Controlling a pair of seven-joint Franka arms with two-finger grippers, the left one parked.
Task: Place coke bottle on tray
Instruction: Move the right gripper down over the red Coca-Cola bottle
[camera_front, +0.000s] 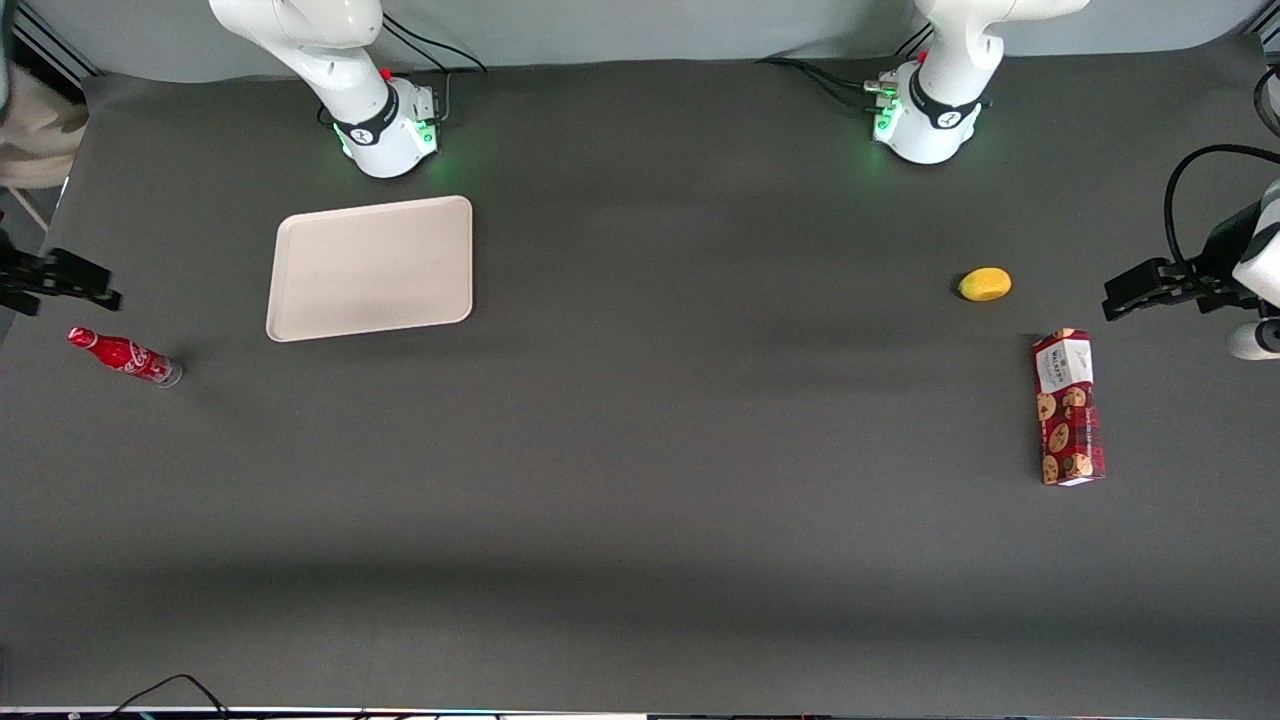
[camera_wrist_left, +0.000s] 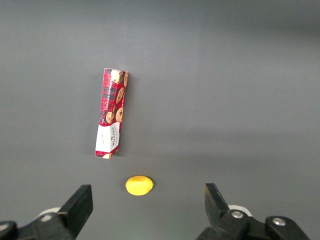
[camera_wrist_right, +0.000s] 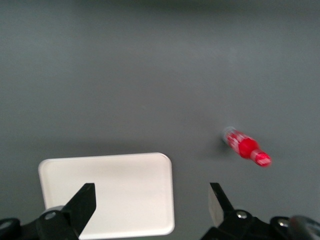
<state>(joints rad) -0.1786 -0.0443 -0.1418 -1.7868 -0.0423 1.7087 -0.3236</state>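
Note:
My right gripper is going to grab the coke bottle by its neck below the cap (camera_front: 98, 344) next. It will then place the coke bottle on the tray (camera_front: 370, 268).
The coke bottle (camera_front: 125, 355) is small, slim and red with white lettering. It lies on its side on the dark table at the working arm's end, nearer the front camera than the tray. The cream-beige tray (camera_front: 370, 268) lies flat in front of the working arm's base, with nothing on it. My right gripper (camera_front: 100, 285) hovers open and holds nothing, above the table edge and a little farther from the camera than the bottle. The right wrist view shows the gripper (camera_wrist_right: 152, 192) with fingers wide apart over the tray (camera_wrist_right: 107, 192), and the bottle (camera_wrist_right: 246, 146) apart from both.
A yellow lemon-like object (camera_front: 985, 284) and a red cookie box (camera_front: 1068, 407) lie toward the parked arm's end of the table. Both also show in the left wrist view, the box (camera_wrist_left: 111, 112) and the yellow object (camera_wrist_left: 139, 185).

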